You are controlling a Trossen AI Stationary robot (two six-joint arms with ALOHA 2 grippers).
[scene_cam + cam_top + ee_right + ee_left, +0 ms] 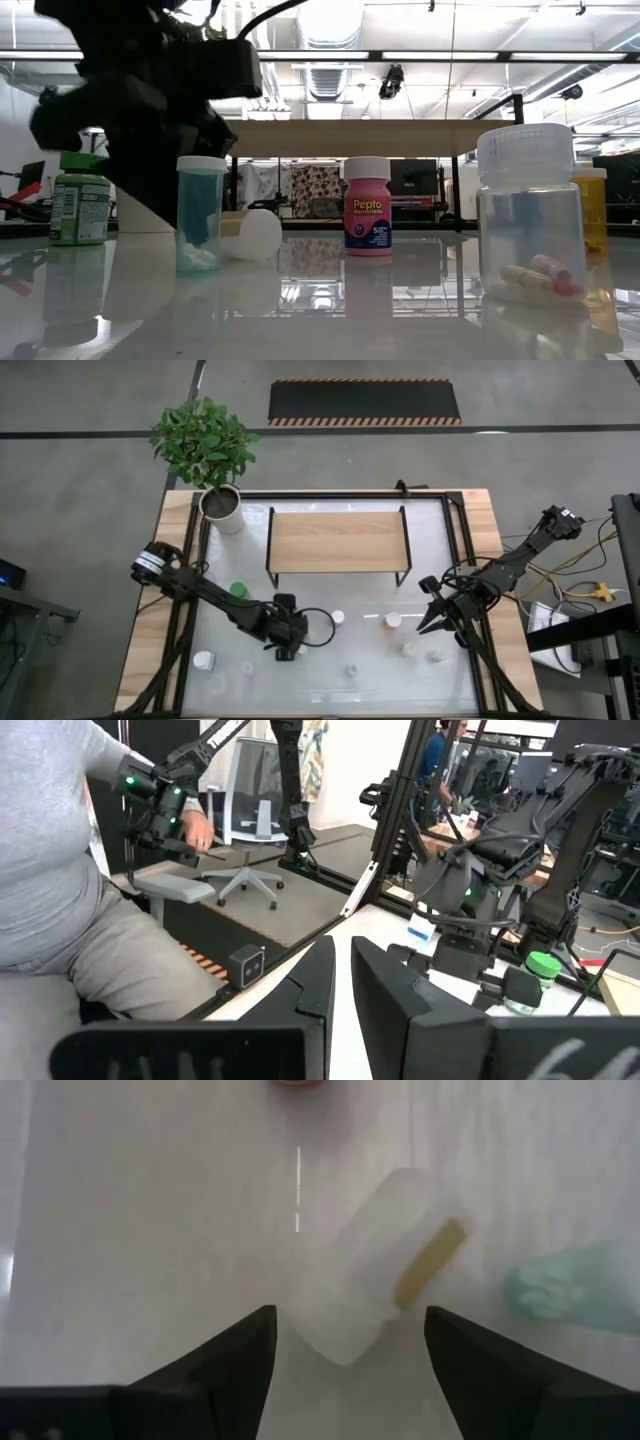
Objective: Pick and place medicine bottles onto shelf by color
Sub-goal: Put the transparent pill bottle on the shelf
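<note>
The white bottle's nearer end [345, 1320] is between my left gripper's fingers, so I should close now to catch it.
My left gripper [285, 648] [350, 1335] is open and points down over the table's near-left part. Its fingers stand on either side of the nearer end of a white bottle [385, 1275] [255, 235] that lies on its side on the table, and I see no touch. The bottle carries a yellowish label. A clear teal vial with white filling [200, 213] [570, 1288] stands beside it. Other bottles stand around: green-capped [238, 590] [80, 197], pink [367, 207], a clear jar [530, 215], orange [592, 205]. The shelf [337, 540] stands at the far middle with a bare top. My right gripper [435, 622] [342, 985] waits shut over the table's right part and holds nothing.
A potted plant [220, 500] stands at the far-left corner. Small white bottles [338, 617] [393, 620] [409, 649] sit between the two arms, and more [204, 659] are near the front left. A person [60, 890] sits beyond the table's near side.
</note>
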